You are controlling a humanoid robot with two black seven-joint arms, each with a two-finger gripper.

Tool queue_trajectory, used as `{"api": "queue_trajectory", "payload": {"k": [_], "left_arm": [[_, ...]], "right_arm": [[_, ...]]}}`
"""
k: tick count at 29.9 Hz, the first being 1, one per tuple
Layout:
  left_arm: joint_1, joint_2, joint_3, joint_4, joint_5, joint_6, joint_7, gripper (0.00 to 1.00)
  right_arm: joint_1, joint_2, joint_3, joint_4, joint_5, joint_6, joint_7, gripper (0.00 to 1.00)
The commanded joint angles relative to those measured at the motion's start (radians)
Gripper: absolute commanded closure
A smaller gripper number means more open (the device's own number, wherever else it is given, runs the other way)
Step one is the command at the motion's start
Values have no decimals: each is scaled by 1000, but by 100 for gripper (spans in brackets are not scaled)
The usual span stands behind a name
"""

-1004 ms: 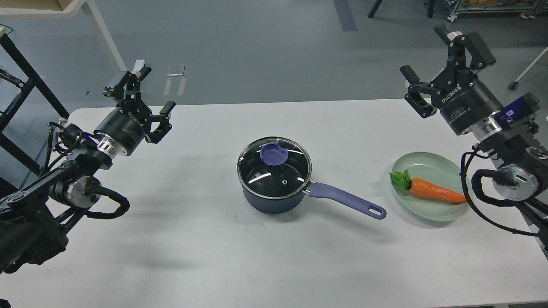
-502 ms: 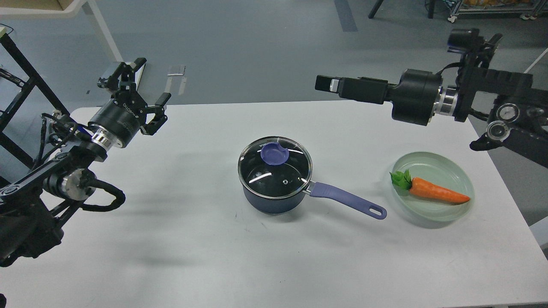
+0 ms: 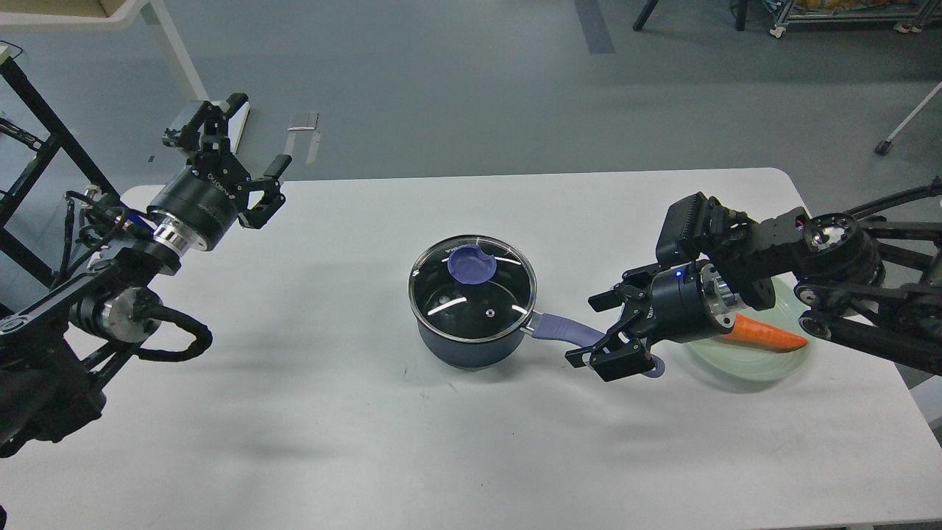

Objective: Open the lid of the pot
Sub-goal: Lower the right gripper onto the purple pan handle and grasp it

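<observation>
Next, my right gripper grabs the end of the pot's purple handle to steady the pot while its glass lid (image 3: 472, 288) comes off.
A dark blue pot (image 3: 464, 346) stands mid-table with a glass lid (image 3: 472, 288) on it. The lid has a purple knob (image 3: 471, 265). The pot's purple handle (image 3: 563, 330) points right. My right gripper (image 3: 597, 330) is open, low over the table, its fingers on either side of the handle's far end. My left gripper (image 3: 239, 140) is open and empty, raised at the table's back left corner, far from the pot.
A pale green plate (image 3: 743, 364) with an orange carrot (image 3: 765, 333) lies at the right, partly covered by my right arm. A black frame (image 3: 44, 140) stands beyond the table's left edge.
My right arm has swung down from high at the back right to the pot handle, turning its open gripper towards the pot. My left gripper has risen slightly.
</observation>
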Motion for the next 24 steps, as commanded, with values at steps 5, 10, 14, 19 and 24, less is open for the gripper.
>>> {"api": "queue_trajectory", "payload": {"k": [5, 10, 14, 19, 24], "left_arm": [[1, -3, 0, -2, 0, 2, 0, 1], [1, -3, 0, -2, 0, 0, 0, 1], [-1, -4, 5, -2, 2, 3, 0, 1], [-13, -4, 6, -2, 5, 5, 0, 1], [-19, -3, 6, -2, 6, 5, 0, 1]], "right_arm": [[-42, 2, -4, -29, 0, 14, 0, 10], [-50, 2, -6, -35, -2, 14, 0, 25], [-50, 2, -6, -39, -2, 14, 0, 35], [-51, 2, -15, -45, -4, 14, 0, 48], [-54, 3, -15, -52, -5, 14, 0, 53]]}}
